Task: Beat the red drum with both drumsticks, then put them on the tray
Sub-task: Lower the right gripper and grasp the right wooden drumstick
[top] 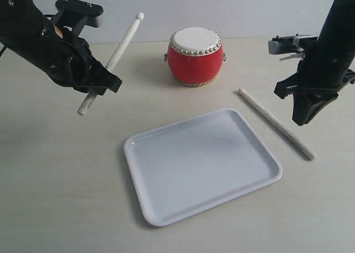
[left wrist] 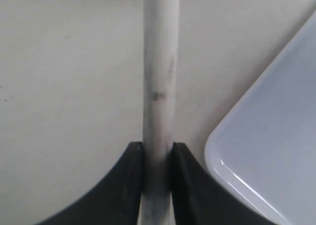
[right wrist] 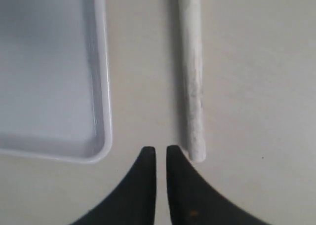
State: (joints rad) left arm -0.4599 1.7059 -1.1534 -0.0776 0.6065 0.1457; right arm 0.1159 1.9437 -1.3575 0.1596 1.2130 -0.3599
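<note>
I need to reach the other drumstick with my right gripper and grab it by its thick end [top: 300,145], so the drumstick's tip stays free to beat the red drum [top: 195,57].
The red drum [top: 195,57] stands at the back of the table, its cream skin facing up. My left gripper [top: 102,78] is raised at the left and shut on one drumstick [top: 119,53], whose rounded tip points up toward the drum. In the left wrist view that drumstick [left wrist: 159,87] is clamped between the black fingers [left wrist: 133,175]. The other drumstick [top: 275,122] lies on the table just right of the white tray [top: 202,164]. My right gripper [top: 302,117] hovers beside this stick's thick end, its jaws nearly together and empty. In the right wrist view that drumstick [right wrist: 191,77] lies beside the gripper [right wrist: 161,151], not between the fingers.
The tray [right wrist: 49,77] holds nothing, and its rounded corner [left wrist: 276,136] shows near the held stick. A pale wall runs behind the drum. The beige tabletop [top: 61,181] spreads around the tray.
</note>
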